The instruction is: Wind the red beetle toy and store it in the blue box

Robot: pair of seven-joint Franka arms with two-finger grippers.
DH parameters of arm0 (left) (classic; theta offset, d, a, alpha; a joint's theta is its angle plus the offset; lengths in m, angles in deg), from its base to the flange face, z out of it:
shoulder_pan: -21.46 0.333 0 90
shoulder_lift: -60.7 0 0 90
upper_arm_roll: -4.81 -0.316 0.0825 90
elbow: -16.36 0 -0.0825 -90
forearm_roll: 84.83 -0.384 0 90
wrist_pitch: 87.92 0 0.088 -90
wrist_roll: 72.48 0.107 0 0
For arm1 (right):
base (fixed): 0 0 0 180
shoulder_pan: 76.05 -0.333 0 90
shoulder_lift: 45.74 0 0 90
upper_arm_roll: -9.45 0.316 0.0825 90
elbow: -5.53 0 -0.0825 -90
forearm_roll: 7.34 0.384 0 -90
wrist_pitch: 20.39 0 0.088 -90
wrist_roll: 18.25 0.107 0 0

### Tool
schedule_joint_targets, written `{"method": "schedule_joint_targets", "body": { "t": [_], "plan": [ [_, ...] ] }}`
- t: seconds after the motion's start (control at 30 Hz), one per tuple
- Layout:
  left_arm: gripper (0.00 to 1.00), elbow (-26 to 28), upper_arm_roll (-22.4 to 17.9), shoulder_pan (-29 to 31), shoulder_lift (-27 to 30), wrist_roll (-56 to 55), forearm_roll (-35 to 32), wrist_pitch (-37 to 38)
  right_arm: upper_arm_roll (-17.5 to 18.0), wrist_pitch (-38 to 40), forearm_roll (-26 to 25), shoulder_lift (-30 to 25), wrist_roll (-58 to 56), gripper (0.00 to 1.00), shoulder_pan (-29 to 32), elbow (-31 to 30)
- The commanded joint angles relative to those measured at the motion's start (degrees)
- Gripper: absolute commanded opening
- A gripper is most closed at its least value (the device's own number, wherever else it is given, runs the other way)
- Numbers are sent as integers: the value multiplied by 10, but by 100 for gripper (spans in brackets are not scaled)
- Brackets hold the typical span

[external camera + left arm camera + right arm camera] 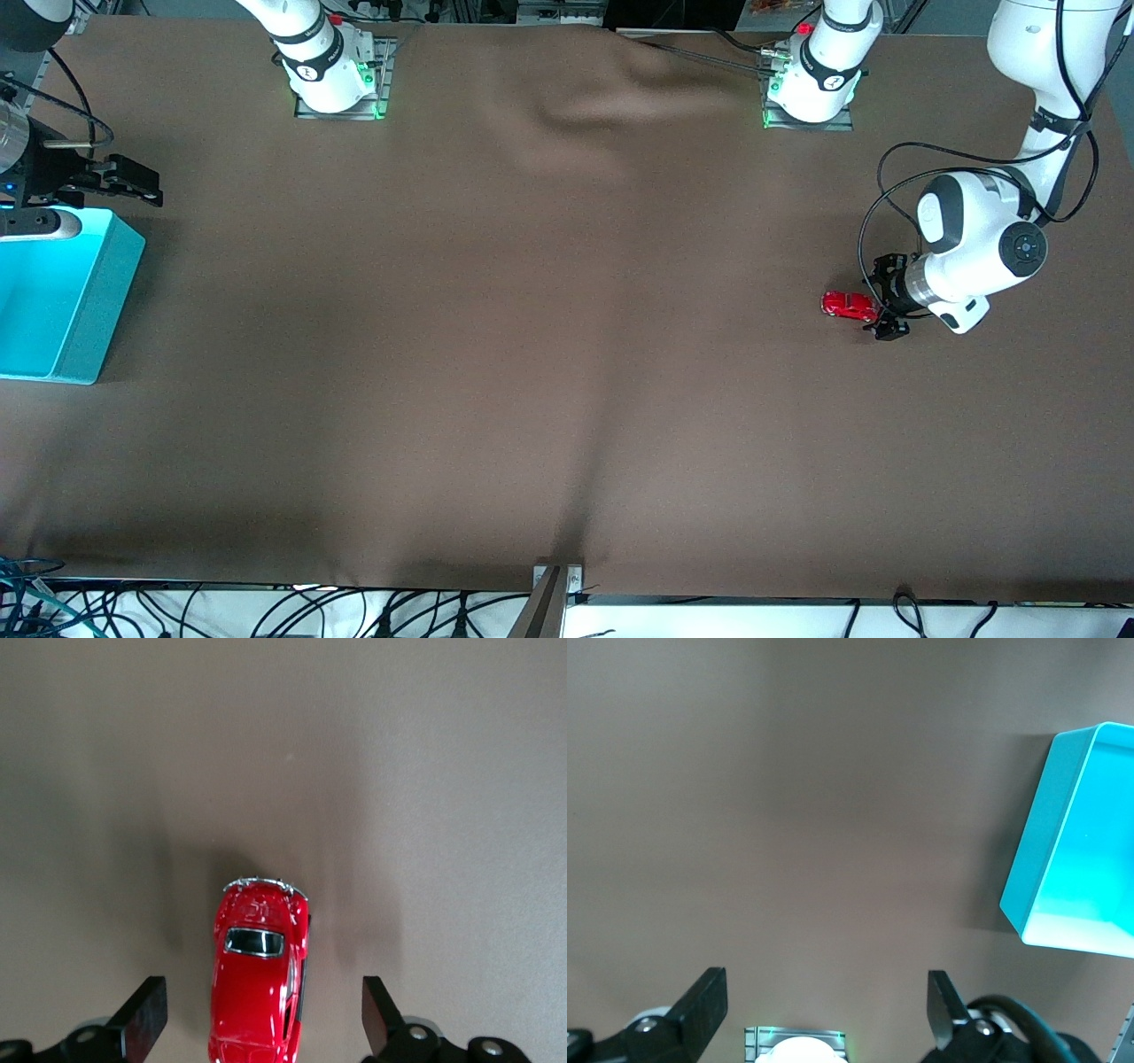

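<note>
I need to wind the red beetle toy [849, 305] for storing in the blue box [97, 301], so I will grab the sides of its cabin with my left gripper next.
The red beetle toy [849, 305] stands on the brown table toward the left arm's end. My left gripper [886, 299] is low at one end of it and open. In the left wrist view the toy [259, 983] lies between the two fingers [146, 1017], with a clear gap on each side, and my left gripper [263, 1019] touches nothing. The blue box [97, 301] sits at the right arm's end of the table, its cyan inside showing. My right gripper [131, 180] hangs open and empty over the table beside the box and waits. The right wrist view shows the box [1050, 842] beside my right gripper [826, 1005].
A brown cloth [549, 354] covers the whole table, with a soft fold near the arm bases [620, 106]. The two arm bases [332, 80] [811, 89] stand along the edge farthest from the front camera. Cables hang at the nearest edge [266, 611].
</note>
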Motion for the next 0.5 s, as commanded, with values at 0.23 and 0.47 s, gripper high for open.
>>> {"method": "schedule_joint_targets", "body": {
  "t": [0.23,0.47],
  "plan": [
    [97,3,9,-2,-22,-17,13,-30,1,17,7,18,9,100,2,6],
    [30,3,9,2,-23,-11,12,-30,2,17,7,21,8,100,1,8]
  ]
}}
